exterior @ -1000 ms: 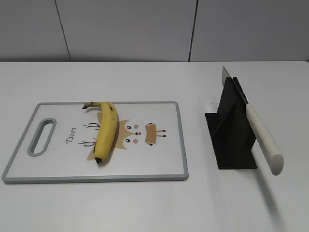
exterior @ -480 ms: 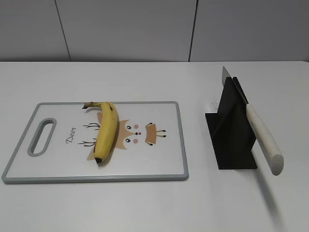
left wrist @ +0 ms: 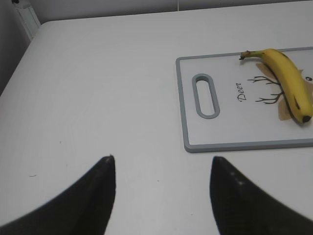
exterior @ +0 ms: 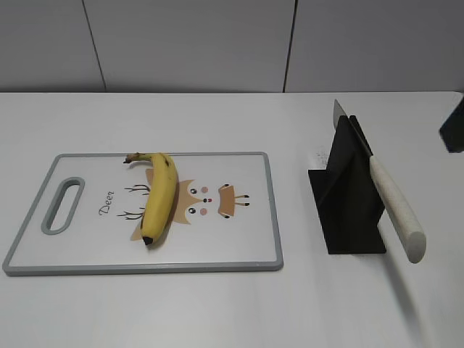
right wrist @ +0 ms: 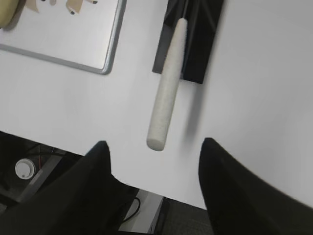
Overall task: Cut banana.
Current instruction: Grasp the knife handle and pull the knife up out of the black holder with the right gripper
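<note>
My right gripper grabs the knife by its white handle point(exterior: 395, 206) next, to cut the banana point(exterior: 158, 196).
The yellow banana point(exterior: 158, 196) lies on the deer-print cutting board point(exterior: 232, 246), its brown stem at the far edge and its dark tip toward me. It also shows in the left wrist view, banana point(left wrist: 288, 83). My left gripper point(left wrist: 162, 158) hangs open over bare table, left of the board and with nothing between its fingers. A knife with a white handle point(exterior: 395, 206) rests slanted in a black stand point(exterior: 348, 196). My right gripper point(right wrist: 154, 142) is open and empty, still well above and away from the knife handle point(right wrist: 166, 98), not touching it.
The table's near edge point(right wrist: 73, 149) runs just behind the right gripper's fingers, with floor and a cable below it. The board's grey corner point(right wrist: 105, 66) lies left of the stand point(right wrist: 193, 39). A dark part of the right arm point(exterior: 453, 130) shows at the exterior view's right edge.
A dark part of the right arm has come into the exterior view at its right edge. The banana, board, knife and stand have not moved.
</note>
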